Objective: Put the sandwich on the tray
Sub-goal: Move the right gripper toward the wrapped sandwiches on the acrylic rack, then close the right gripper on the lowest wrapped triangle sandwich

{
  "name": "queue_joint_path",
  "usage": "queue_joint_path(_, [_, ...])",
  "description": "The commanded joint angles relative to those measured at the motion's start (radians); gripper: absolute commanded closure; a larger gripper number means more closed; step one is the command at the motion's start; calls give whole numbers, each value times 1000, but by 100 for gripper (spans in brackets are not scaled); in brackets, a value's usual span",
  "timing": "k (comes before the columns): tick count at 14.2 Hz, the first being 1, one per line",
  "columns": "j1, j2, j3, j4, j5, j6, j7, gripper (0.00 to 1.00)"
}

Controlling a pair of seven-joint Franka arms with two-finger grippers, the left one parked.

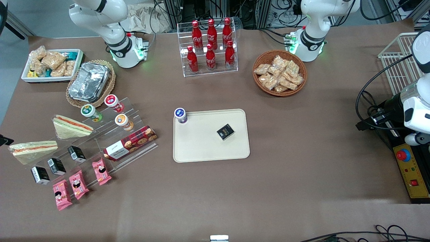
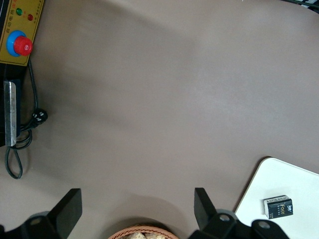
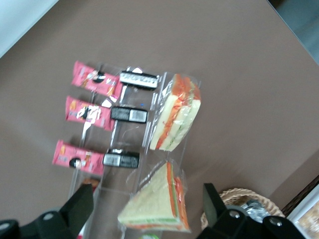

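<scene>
The sandwich should go on the tray (image 1: 201,148), so my right gripper will grab it by its wrapper end (image 1: 13,149) next.
Two clear-wrapped wedge sandwiches lie on the clear stepped stand at the working arm's end of the table. One sandwich (image 1: 72,127) (image 3: 159,204) is beside the foil container. Its twin (image 1: 32,149) (image 3: 177,112) lies nearer the table's end. The cream tray (image 1: 201,148) (image 2: 294,184) sits mid-table, holding a small black box (image 1: 225,131) and a blue-lidded cup (image 1: 180,115). My right gripper (image 3: 147,206) is at the left edge of the front view. It hangs open and empty well above the sandwich nearer the table's end.
The stand also holds black boxes (image 1: 56,165), pink packets (image 1: 79,184), a biscuit box (image 1: 130,143) and small cups (image 1: 116,102). A foil container in a wicker basket (image 1: 90,82), a white snack bin (image 1: 52,64), a cola rack (image 1: 210,47) and a snack basket (image 1: 280,72) stand farther from the camera.
</scene>
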Motion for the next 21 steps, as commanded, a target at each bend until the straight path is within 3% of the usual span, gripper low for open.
queue_joint_path(1, [-49,50,-4,4,21,41,79,2])
queue_joint_path(3, [-91,76,-4,-3,125,57,78,2])
queue_joint_path(9, [-126,165,-2,-15,147,112,78,2])
queue_joint_path(14, [-175,234,1,-17,262,152,-8,3])
queue_joint_path(17, [-177,248,1,-17,268,154,-10,4])
queue_joint_path(19, [-177,260,1,-17,289,173,-8,14])
queue_joint_path(21, [-178,261,2,-17,299,175,-13,38])
